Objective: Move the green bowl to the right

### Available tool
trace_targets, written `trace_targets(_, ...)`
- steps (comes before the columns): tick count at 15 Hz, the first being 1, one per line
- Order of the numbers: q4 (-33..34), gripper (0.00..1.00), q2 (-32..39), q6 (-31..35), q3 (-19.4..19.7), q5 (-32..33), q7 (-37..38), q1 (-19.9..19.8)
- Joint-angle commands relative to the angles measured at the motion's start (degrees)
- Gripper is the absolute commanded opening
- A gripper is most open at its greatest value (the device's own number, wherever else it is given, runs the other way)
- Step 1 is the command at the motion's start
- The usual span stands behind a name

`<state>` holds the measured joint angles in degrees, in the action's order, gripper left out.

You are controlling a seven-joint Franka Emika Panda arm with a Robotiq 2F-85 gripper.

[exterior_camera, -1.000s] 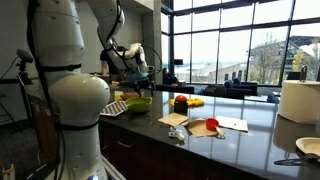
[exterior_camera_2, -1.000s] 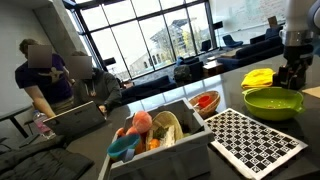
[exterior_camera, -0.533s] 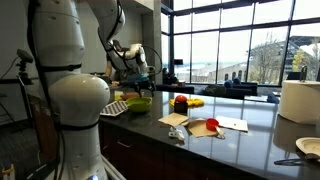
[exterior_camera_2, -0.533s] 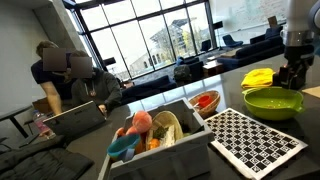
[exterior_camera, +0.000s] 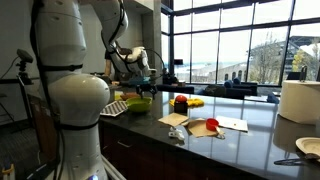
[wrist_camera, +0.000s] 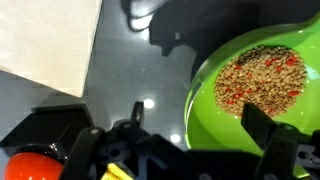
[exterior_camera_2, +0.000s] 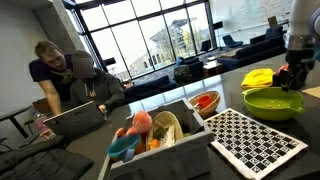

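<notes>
The robot needs to lower its gripper before closing it on the green bowl's rim, because the gripper's fingers are above the bowl's rim in an exterior view.
The green bowl (exterior_camera: 138, 102) sits on the dark counter beside a checkerboard mat (exterior_camera: 113, 108); it also shows in an exterior view (exterior_camera_2: 272, 102). In the wrist view the bowl (wrist_camera: 215, 120) fills the right side, with a reflection or speckled grains at its bottom. My gripper (exterior_camera: 141, 68) hangs just above the bowl's far side, as also seen in an exterior view (exterior_camera_2: 290, 76). In the wrist view the gripper (wrist_camera: 200, 125) is open and empty, its two fingers straddling the bowl's left rim without touching it.
A red container (exterior_camera: 180, 102) and a yellow object (exterior_camera: 196, 102) stand right of the bowl, with papers (exterior_camera: 232, 124) in front. A bin of toys (exterior_camera_2: 160, 135) and the checkerboard mat (exterior_camera_2: 255, 135) lie beside the bowl. A paper roll (exterior_camera: 298, 100) stands far right.
My gripper has shifted slightly over the bowl. The bowl has not moved. A person in the background has moved.
</notes>
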<state>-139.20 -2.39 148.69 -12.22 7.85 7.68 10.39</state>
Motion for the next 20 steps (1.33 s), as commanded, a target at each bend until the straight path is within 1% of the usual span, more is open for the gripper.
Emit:
trace_targets(1, 0.8, 1.00, 2.1, 1.7, 0.3, -2.4, -1.2, 0.3)
trace_targets(10, 2.1, 1.00, 5.7, 1.4, 0.6, -7.5, -3.3, 0.1)
trace_targets(15, 3.1, 1.00, 7.4, 1.0, 1.0, -8.1, -3.6, 0.0)
trace_targets(16, 3.4, 0.75, 7.6, 0.8, 1.1, -8.1, -3.7, -0.1)
trace_targets(17, 3.6, 0.73, 7.9, 0.8, 1.1, -8.0, -3.7, 0.0)
trace_targets(18, 3.8, 0.68, 8.0, 0.8, 1.2, -7.8, -3.7, 0.0)
trace_targets(19, 4.0, 0.61, 8.2, 0.8, 1.2, -7.8, -3.8, -0.1)
trace_targets(20, 4.0, 0.52, 8.1, 0.7, 1.2, -7.9, -3.8, -0.1)
